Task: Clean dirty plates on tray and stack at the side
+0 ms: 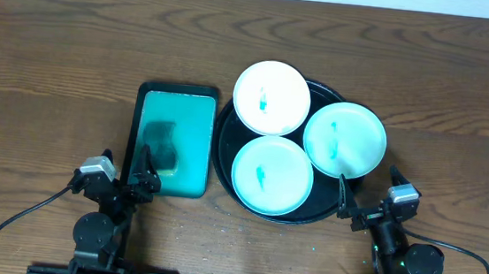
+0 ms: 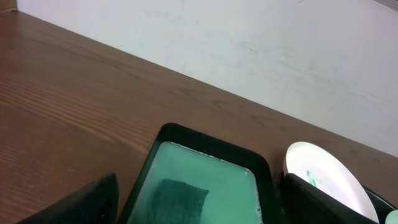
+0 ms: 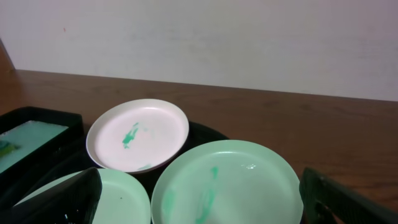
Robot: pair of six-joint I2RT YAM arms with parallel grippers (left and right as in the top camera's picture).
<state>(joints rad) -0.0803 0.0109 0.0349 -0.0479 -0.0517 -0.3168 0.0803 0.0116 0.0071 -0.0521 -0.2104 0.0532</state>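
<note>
The front plate's smeared side should stay free to clean and stack, so next my right gripper should pinch the front plate's rim (image 1: 310,185) (image 3: 148,210) on the side nearest the gripper.
Three small white and pale green plates with teal smears lie on the round black tray (image 1: 226,149): one at the back (image 1: 271,97), one at the right (image 1: 344,139), one at the front (image 1: 272,175). In the right wrist view the back plate (image 3: 138,134), the right plate (image 3: 227,183) and the front plate (image 3: 124,198) show. My right gripper (image 1: 365,199) (image 3: 199,208) is open and empty, just in front of the right plate. My left gripper (image 1: 126,173) (image 2: 199,205) is open and empty at the near end of the teal tray.
A rectangular black-rimmed tray (image 1: 177,91) of teal liquid with a dark sponge (image 1: 160,143) stands left of the black tray; it also shows in the left wrist view (image 2: 205,146) with the sponge (image 2: 180,199). Bare wooden table (image 1: 56,58) lies around.
</note>
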